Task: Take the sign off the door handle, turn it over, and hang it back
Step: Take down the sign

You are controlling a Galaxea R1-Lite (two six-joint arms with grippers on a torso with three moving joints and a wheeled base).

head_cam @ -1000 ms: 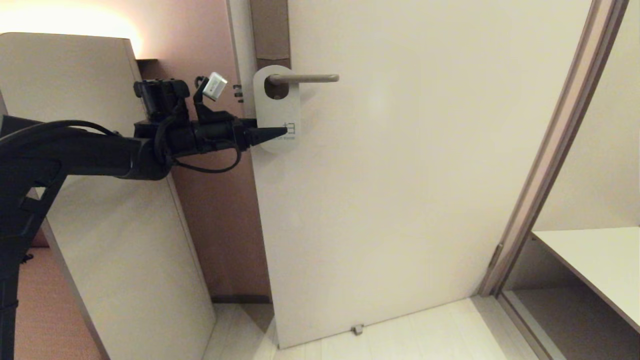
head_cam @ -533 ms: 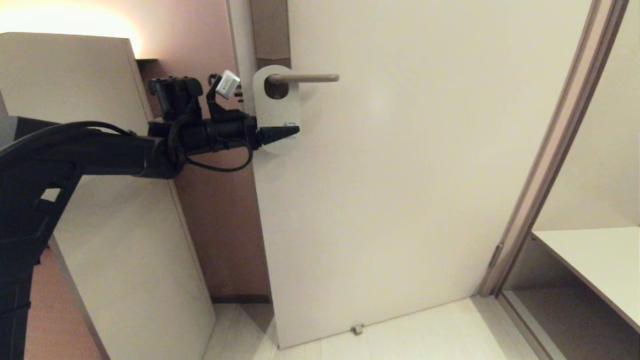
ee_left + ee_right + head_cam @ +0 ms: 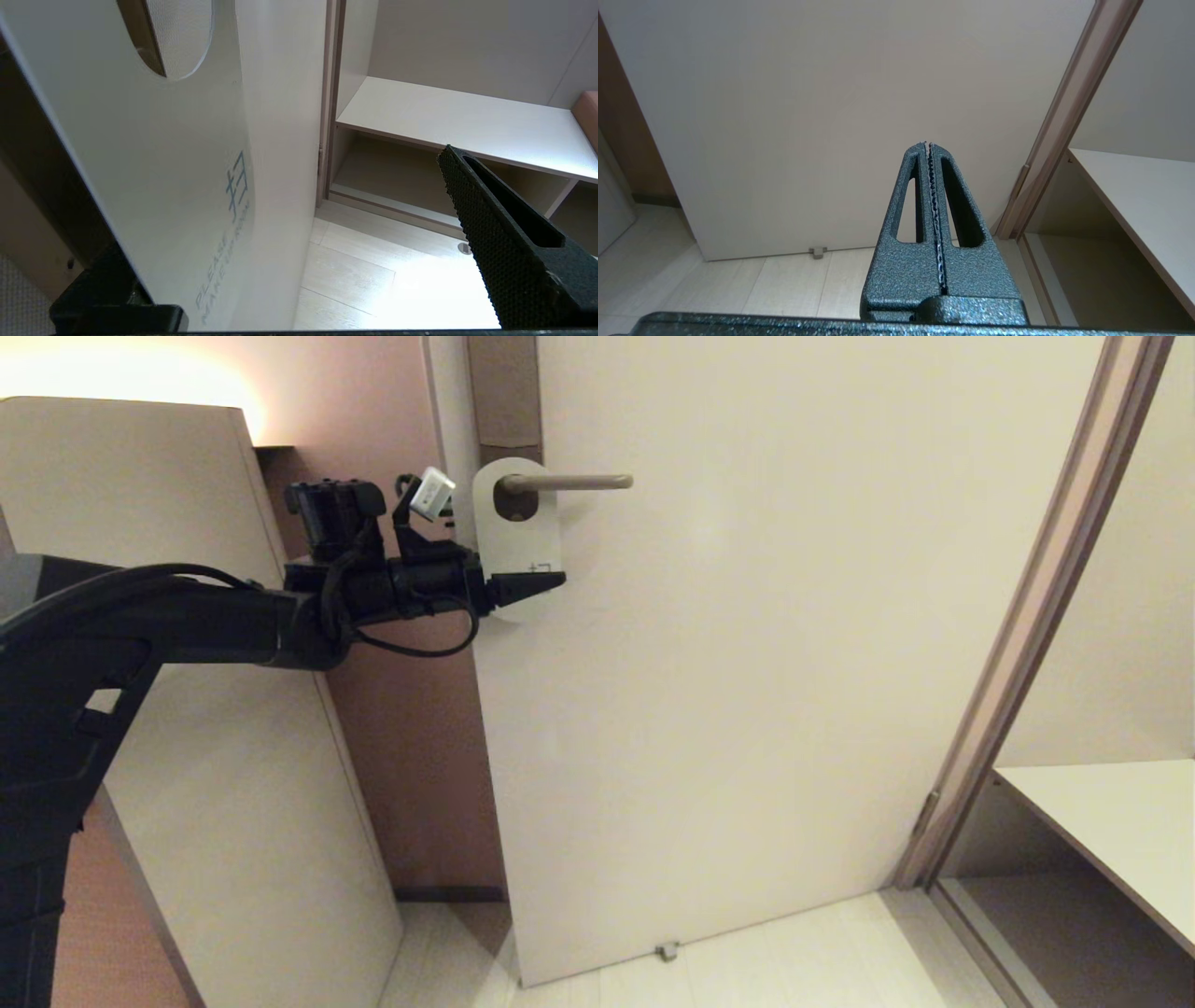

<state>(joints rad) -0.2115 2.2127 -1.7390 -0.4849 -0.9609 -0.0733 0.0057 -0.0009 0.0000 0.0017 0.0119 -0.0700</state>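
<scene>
My left gripper grabs the sign by its lower end (image 3: pixel 517 612) beside the print next, since the door handle (image 3: pixel 569 482) runs through the hole up top.
A white door-hanger sign (image 3: pixel 516 537) hangs by its hole on the metal door handle (image 3: pixel 569 482). Blue characters and "PLEASE MAKE UP ROOM" show on it in the left wrist view (image 3: pixel 163 163). My left gripper (image 3: pixel 540 583) is at the sign's lower end, reaching in from the left. In the left wrist view the left gripper (image 3: pixel 299 224) is open, with the sign's lower part between its jaws; one finger (image 3: pixel 495 233) stands well off the sign's face, and the other is mostly hidden behind it. My right gripper (image 3: pixel 927 143) is shut, empty, and parked low, facing the door.
The pale door (image 3: pixel 747 663) stands ajar, with its frame (image 3: pixel 1027 616) at right. A low shelf (image 3: pixel 1111 821) is beyond the frame. A tall cabinet panel (image 3: pixel 187 784) stands at left behind my left arm. A small door stop (image 3: pixel 666 950) sits on the floor.
My left gripper has moved right, further across the sign's lower end. The sign still hangs on the handle.
</scene>
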